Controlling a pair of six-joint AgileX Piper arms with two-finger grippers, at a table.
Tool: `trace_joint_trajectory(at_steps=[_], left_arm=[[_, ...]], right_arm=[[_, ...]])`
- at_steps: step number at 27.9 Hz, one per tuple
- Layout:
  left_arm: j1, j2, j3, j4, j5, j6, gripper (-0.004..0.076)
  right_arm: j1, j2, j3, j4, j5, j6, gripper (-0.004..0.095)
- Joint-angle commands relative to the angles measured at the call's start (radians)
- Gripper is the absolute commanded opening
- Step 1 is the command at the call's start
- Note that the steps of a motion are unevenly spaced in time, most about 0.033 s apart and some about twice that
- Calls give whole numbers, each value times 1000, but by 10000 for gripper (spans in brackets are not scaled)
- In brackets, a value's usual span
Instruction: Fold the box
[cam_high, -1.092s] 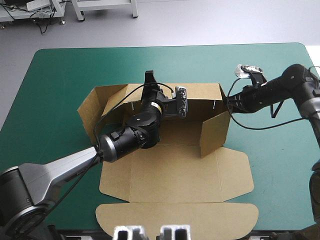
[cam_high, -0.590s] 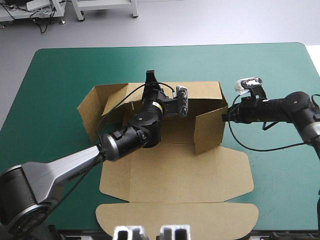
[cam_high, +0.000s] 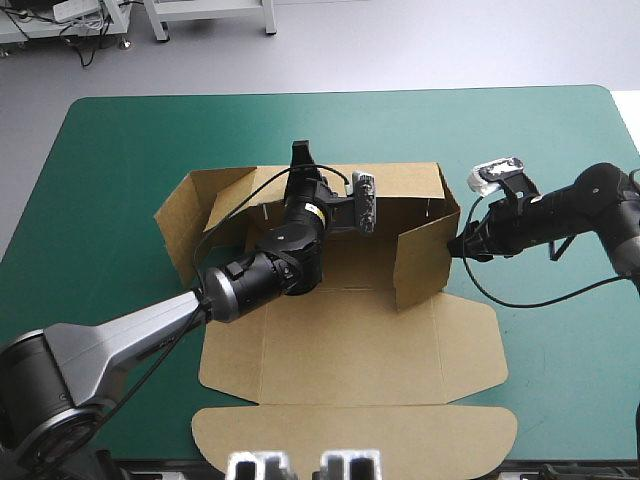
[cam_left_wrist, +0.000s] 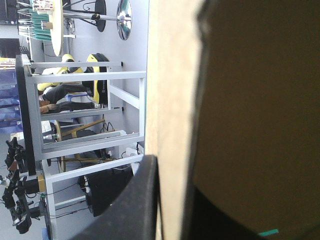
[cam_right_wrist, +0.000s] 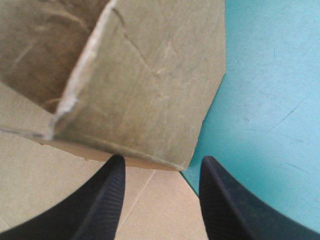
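Observation:
I should next pinch the box's side by its thin loose edge (cam_right_wrist: 142, 154) with my right gripper, because the side's broad side (cam_right_wrist: 157, 82) is too wide for the fingers.
The brown box (cam_high: 350, 340) lies half raised at mid-table, with its back wall (cam_high: 400, 185) upright. My left gripper (cam_high: 299, 158) sits over that wall's top edge, shut on the box. In the left wrist view the board's edge (cam_left_wrist: 170, 75) runs between the black fingers (cam_left_wrist: 142, 200). The right side wall (cam_high: 425, 265) stands at an angle, turned inward. My right gripper (cam_high: 462, 243) is open, just outside this wall. In the right wrist view the wall's corner (cam_right_wrist: 145, 90) lies just ahead of the right gripper (cam_right_wrist: 162, 162), with nothing between the fingers.
The lid panel (cam_high: 350, 435) lies flat toward the table's near edge, with side flaps (cam_high: 470, 345) spread beside the floor panel. The left side wall (cam_high: 185, 230) leans outward. Bare teal-green cover (cam_high: 560, 380) lies to the right of the box.
The right gripper came down along the right side wall toward the near side. The wall swung inward, then eased out a little. The left gripper stayed on the back wall.

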Motion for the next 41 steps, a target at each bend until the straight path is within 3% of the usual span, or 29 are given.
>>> trace_joint_trajectory(at_steps=[1, 4, 8, 19, 25, 28, 31, 35, 41], left_arm=[[-6, -18, -8, -73, -11, -18, -10], [-6, -18, -8, -72, -22, -18, -10], [-6, -18, -8, -70, -44, -18, -10], [-6, -18, -8, -70, -72, -7, -10], [-6, -18, -8, -70, -72, 18, -10], [-6, -18, -8, -70, -80, 19, -10], [-6, -18, -8, -70, -99, 20, -10], [-6, -18, -8, -70, -137, 20, -10], [-6, -18, -8, -70, -151, 14, -8]], right_arm=[[-2, -37, -33, 68, 6, -26, 444], [-2, -35, -33, 105, 0, -50, 444], [-2, -25, -9, 240, -17, -213, 444], [-2, 55, 45, 343, -87, -319, 444], [-2, 112, 45, 533, -97, -497, 443], [-2, 140, 45, 551, -115, -530, 430], [-2, 161, 45, 553, -146, -532, 304], [9, 165, 45, 556, -150, -576, 8], [58, 165, 45, 545, -204, -584, -1]])
